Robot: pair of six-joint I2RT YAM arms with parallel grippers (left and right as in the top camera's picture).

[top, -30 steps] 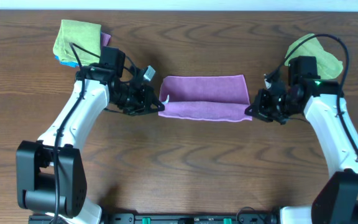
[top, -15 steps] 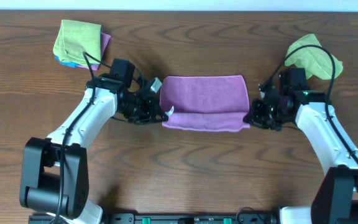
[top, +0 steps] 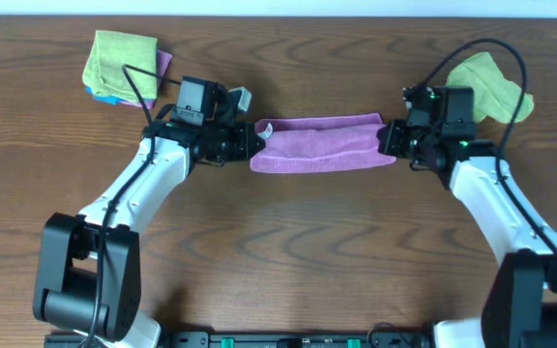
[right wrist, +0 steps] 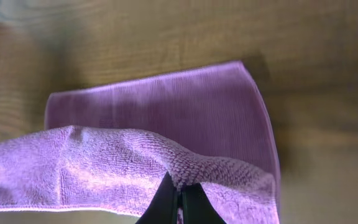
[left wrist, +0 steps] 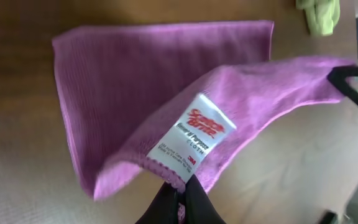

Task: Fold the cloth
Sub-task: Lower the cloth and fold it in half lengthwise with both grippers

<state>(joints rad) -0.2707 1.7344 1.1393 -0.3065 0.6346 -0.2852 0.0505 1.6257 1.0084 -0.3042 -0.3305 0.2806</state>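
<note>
A wide piece of flat layer (right wrist: 166, 102) lies uncovered beyond the corner of the cloth. My left gripper should keep holding the corner, as it would fall short if I opened now.
The purple cloth (top: 322, 144) lies across the table's middle as a narrow band, its near edge lifted and carried over the far half. My left gripper (top: 256, 141) is shut on the cloth's left corner, by the white label (left wrist: 194, 134); the fingertips (left wrist: 179, 196) pinch the hem. My right gripper (top: 389, 141) is shut on the right corner; its fingertips (right wrist: 179, 199) pinch the raised fold (right wrist: 135, 165) above the flat layer (right wrist: 166, 102).
A green cloth on a small stack (top: 121, 63) lies at the far left. A crumpled green cloth (top: 491, 85) lies at the far right, also seen in the left wrist view (left wrist: 319, 15). Bare wooden table (top: 317, 251) spreads in front.
Both grippers have moved away from me, carrying the cloth's near edge up and over toward the far edge. The visible cloth has narrowed from a wide rectangle to a thin band.
</note>
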